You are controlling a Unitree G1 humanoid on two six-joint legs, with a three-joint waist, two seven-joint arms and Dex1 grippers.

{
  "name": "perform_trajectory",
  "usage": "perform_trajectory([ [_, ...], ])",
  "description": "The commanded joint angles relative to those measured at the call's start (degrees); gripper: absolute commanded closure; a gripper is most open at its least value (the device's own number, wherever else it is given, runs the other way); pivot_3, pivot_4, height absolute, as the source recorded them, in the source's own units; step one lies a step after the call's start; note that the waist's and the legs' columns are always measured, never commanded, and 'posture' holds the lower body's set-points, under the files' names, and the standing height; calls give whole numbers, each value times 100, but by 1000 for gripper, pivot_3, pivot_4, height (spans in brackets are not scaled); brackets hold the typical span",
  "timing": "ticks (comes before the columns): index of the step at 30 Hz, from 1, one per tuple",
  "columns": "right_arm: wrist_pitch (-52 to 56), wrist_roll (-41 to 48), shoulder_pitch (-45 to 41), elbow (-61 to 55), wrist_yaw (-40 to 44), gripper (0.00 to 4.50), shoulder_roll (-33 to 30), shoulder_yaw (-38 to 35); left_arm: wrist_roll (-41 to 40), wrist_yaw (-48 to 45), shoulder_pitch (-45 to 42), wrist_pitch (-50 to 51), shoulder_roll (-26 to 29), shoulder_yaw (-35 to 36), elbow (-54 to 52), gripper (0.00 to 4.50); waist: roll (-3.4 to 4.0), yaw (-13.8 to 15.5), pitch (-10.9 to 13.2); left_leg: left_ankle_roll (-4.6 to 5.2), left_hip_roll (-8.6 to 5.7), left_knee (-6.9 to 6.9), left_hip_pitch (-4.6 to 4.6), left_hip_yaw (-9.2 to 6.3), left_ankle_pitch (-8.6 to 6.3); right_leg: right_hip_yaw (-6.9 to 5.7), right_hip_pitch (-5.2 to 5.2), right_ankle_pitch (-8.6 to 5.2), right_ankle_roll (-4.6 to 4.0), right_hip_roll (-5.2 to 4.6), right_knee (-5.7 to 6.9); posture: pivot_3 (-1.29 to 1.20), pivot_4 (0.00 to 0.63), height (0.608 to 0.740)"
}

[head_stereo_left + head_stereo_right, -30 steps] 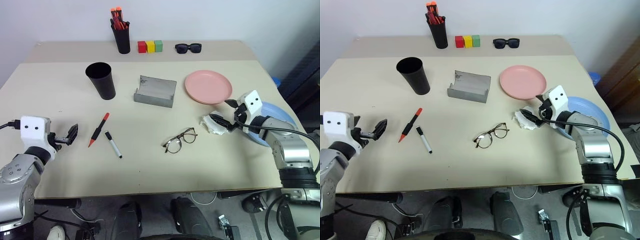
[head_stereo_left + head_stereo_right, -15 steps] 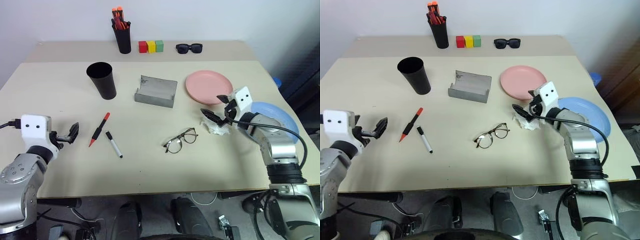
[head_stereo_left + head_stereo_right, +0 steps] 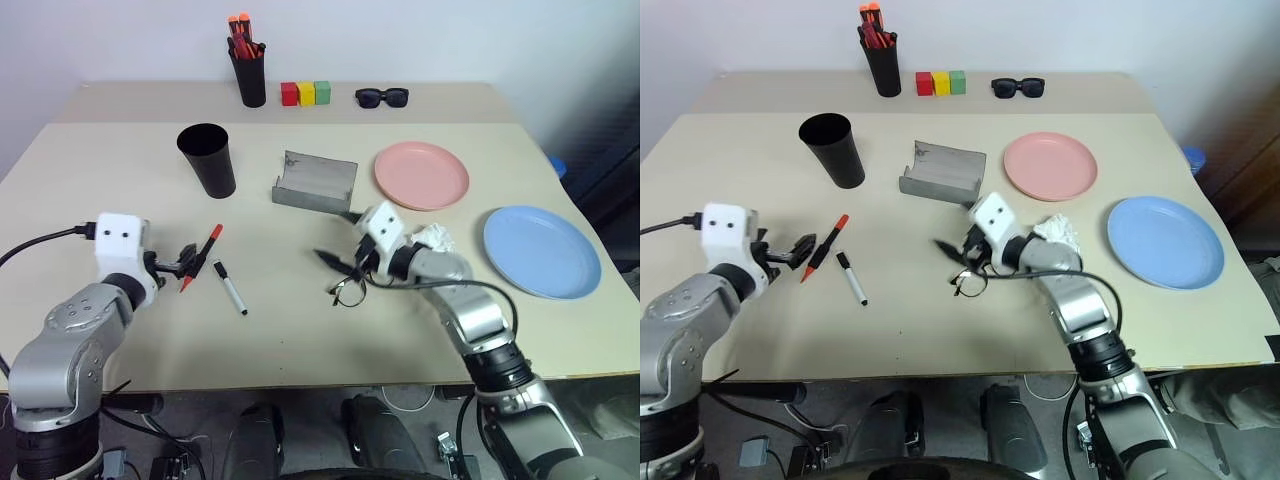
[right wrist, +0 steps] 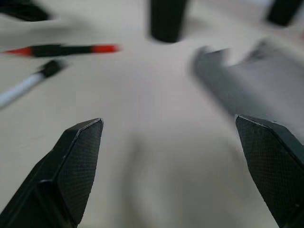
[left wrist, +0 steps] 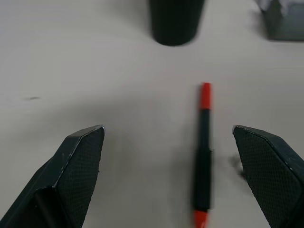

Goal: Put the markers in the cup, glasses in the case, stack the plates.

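The red marker shows between my left gripper's fingers but lies beyond them, so it is too early to close. My left gripper should move about 3 cm across toward the marker and about 2 cm down first, then close on it.
The red marker (image 3: 202, 254) lies on the table with the white marker (image 3: 229, 290) beside it. My left gripper (image 3: 186, 263) is open right beside the red marker, which shows between its fingers (image 5: 203, 152) in the left wrist view. The wire-frame glasses (image 3: 347, 291) lie at mid-table. My right gripper (image 3: 338, 264) stands open just over them, pointing left, and hides part of them. The black cup (image 3: 207, 160) stands upright behind the markers. To its right is the grey case (image 3: 315, 182), lying open. The pink plate (image 3: 421, 175) and blue plate (image 3: 541, 250) lie apart at the right.
A crumpled white tissue (image 3: 433, 238) lies between the glasses and the blue plate. Along the back edge stand a black pen pot (image 3: 250, 78) with orange-capped pens, three coloured blocks (image 3: 305, 93) and black sunglasses (image 3: 381, 96).
My right arm has swung left, from the tissue beside the blue plate to over the glasses. My left gripper has moved right, up to the red marker. Both stay open.
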Motion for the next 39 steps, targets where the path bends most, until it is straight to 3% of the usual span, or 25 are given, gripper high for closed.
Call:
perform_trajectory([
  [1, 29, -3, 86, -467, -87, 0, 105, 49, 136, 33, -466, 676, 350, -375, 233, 45, 0, 28, 0, -1, 0, 1, 0, -1, 0, 0, 0, 0, 0, 1, 1, 0, 150, 722],
  [9, 25, -91, 213, -516, -180, 0, 293, 224, 116, 8, -1335, 1650, 396, -419, 1030, 45, 0, 51, 0, -3, 1, 0, 1, -3, 2, -1, -1, 0, 0, 5, 2, 0, 150, 722],
  [19, 117, -101, 309, -712, -323, 0, 282, 160, -2, -423, -1597, 2116, 474, -662, 1460, 45, -1, 54, -1, -4, 1, 0, 1, -4, 2, -2, -1, 0, 0, 4, 3, 0, 150, 722],
  [22, 83, -120, 252, -638, -340, 0, 322, 190, 26, -497, -1678, 2089, 475, -724, 1584, 886, -1, 64, -1, -4, 0, 1, 1, -4, 2, -2, 0, 0, 0, 4, 3, 0, 150, 722],
  [29, 44, -157, 186, -604, -368, 0, 365, 192, 303, -426, -1855, 1722, 413, -921, 1927, 4483, -1, 85, -1, -4, -1, 4, 1, -5, 3, -2, 1, 0, 0, 3, 4, 0, 150, 722],
  [31, 82, -153, 149, -654, -373, 0, 363, 172, 399, -357, -1867, 1528, 361, -874, 1949, 4483, -1, 85, -1, -4, -2, 4, 2, -5, 2, -2, 2, 0, 0, 3, 4, 0, 150, 722],
  [33, 103, -148, 105, -697, -356, 0, 335, 148, 533, -92, -1797, 984, 128, -491, 1896, 4483, -1, 87, -1, -4, -2, 4, 2, -6, 3, -2, 2, 0, 0, 3, 4, 0, 150, 722],
  [35, 103, -148, 27, -704, -345, 0, 313, 124, 735, 406, -1685, -216, -316, 107, 1609, 4483, -4, 87, -1, -4, -1, 5, -1, -7, 3, -3, 2, 0, 0, 3, 4, 0, 150, 722],
  [39, 68, -122, -131, -679, -358, 0, 327, 59, 419, 582, -1536, -833, -817, 920, 1078, 4483, -11, 54, 1, -4, 2, 5, -3, -6, 2, -3, -1, 2, 2, 3, 5, 0, 150, 722],
])
